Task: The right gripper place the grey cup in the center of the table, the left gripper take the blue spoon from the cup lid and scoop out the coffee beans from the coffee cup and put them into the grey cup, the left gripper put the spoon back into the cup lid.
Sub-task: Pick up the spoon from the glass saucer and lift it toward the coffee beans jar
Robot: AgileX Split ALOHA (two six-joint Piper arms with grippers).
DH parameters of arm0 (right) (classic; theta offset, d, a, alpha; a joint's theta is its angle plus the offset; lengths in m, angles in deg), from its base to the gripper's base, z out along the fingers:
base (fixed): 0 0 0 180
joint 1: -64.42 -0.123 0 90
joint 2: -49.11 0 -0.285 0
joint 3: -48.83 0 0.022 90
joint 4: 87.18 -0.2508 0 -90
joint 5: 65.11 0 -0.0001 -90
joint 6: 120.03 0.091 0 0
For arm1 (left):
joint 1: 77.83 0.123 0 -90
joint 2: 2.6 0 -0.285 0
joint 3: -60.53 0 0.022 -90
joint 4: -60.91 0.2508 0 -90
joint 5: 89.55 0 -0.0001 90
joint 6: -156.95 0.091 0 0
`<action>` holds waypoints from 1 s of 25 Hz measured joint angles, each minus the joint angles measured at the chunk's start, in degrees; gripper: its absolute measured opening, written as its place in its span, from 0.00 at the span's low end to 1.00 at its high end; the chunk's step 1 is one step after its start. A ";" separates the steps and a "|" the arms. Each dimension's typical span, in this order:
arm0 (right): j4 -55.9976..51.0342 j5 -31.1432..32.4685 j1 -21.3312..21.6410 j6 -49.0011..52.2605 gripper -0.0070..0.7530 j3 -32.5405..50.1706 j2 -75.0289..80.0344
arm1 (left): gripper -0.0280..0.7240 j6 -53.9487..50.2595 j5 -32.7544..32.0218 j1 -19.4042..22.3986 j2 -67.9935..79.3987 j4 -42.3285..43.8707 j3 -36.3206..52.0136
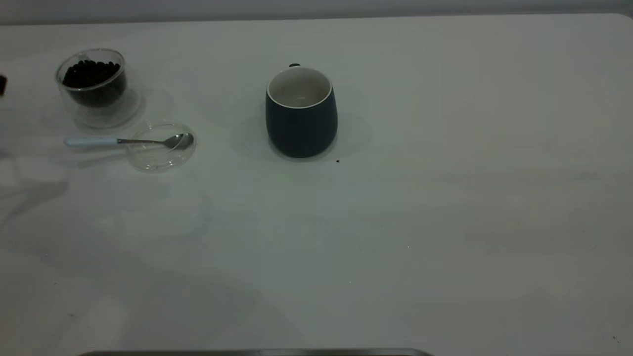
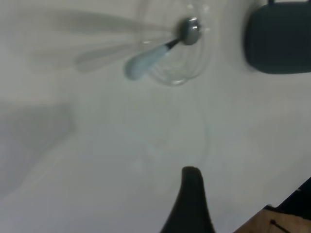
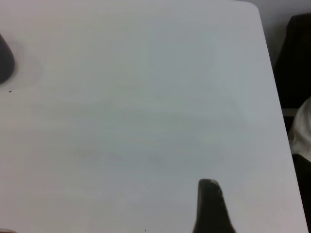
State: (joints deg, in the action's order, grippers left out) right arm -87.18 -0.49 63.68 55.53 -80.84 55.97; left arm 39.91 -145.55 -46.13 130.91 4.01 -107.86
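The left gripper reaches the blue spoon and grabs its handle next. The glass saucer's rim surrounds the spoon's bowl end, while the handle sticks out.
The grey cup stands upright near the middle of the table, its handle at the far side. The coffee cup stands at the far left, full of coffee beans. In front of it lies the clear glass saucer. The blue spoon rests with its bowl in the glass saucer and its handle pointing left. Only the tip of the left gripper shows in the exterior view, at the left edge. The left gripper hovers over bare table, short of the spoon, glass saucer and grey cup. The right gripper hovers over bare table, far from the grey cup.
A single dark speck lies just right of the grey cup's base. A small dark part shows at the left edge beside the coffee cup. The table's edge and a dark surround show in the right wrist view.
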 joint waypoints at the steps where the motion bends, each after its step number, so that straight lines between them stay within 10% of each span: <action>1: 0.00 0.00 0.00 0.00 0.62 0.00 0.00 | 0.99 0.00 -0.21 0.00 1.54 0.30 -1.14; 25: 0.00 0.00 0.00 -0.01 0.62 0.00 0.00 | 0.98 1.22 -7.77 -5.76 25.38 -2.81 -24.00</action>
State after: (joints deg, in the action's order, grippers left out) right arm -87.18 -0.49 63.68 55.53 -80.84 55.97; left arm 41.14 -153.31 -51.88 156.28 1.20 -131.87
